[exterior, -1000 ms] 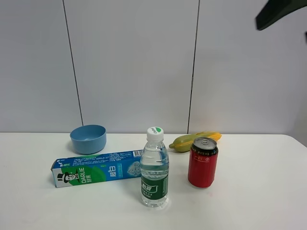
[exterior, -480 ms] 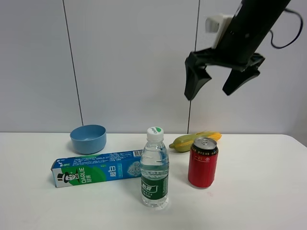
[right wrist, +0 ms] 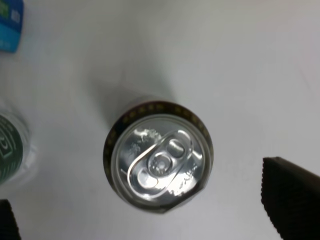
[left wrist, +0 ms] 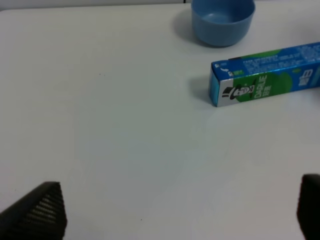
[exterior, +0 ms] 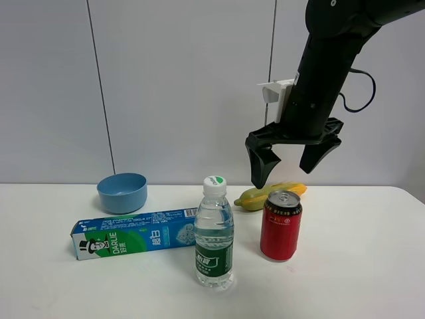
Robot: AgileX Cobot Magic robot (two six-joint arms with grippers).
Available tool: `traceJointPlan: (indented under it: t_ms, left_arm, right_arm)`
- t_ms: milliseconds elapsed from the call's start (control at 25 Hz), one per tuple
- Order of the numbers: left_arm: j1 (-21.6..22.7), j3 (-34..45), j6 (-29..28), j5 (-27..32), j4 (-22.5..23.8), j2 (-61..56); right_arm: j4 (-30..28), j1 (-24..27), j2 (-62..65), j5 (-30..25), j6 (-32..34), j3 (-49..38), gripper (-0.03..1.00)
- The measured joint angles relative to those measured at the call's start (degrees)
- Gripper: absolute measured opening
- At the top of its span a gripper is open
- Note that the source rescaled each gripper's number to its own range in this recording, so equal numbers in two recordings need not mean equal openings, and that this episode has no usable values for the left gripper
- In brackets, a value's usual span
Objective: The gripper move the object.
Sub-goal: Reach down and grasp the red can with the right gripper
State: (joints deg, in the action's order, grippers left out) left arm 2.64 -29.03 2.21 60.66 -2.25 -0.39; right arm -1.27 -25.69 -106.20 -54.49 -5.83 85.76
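Observation:
My right gripper should next pick up the red can by its upper body (exterior: 281, 220), beside the can's black band (exterior: 282, 207), so that I can move the can.
The red can (exterior: 280, 226) with a silver top stands upright on the white table (exterior: 372, 272), right of the water bottle. My right gripper (exterior: 283, 177) is open and hangs directly above the can, its two dark fingers spread wider than the can and a white box on its side. In the right wrist view the can's top (right wrist: 159, 161) lies between the two fingertips (right wrist: 290, 192), which do not touch it. My left gripper (left wrist: 175, 215) is open and empty over bare table, and it does not show in the exterior view.
A clear green-labelled water bottle (exterior: 214, 239) stands just left of the can. A blue toothpaste box (exterior: 133, 234) lies further left, with a blue bowl (exterior: 122, 192) behind it. A yellow-green corn cob (exterior: 269, 195) lies right behind the can. The left wrist view shows the box (left wrist: 265, 82) and the bowl (left wrist: 222, 20).
My right arm has come down from the upper right into view. Its open gripper now hangs just above the can. The objects on the table have not moved.

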Motion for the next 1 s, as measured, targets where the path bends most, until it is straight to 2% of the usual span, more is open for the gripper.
traceJointPlan:
  t_ms: [320,1000]
  left_arm:
    - [0.00,0.00,0.00,0.00,0.00,0.00]
    - [0.00,0.00,0.00,-0.02,0.00,0.00]
  right_arm:
    - [-2.27,0.00,-0.80,1.27,-0.05,0.00,1.00]
    - [-2.64,-0.66,-10.19,3.17,0.06,0.00,1.00]
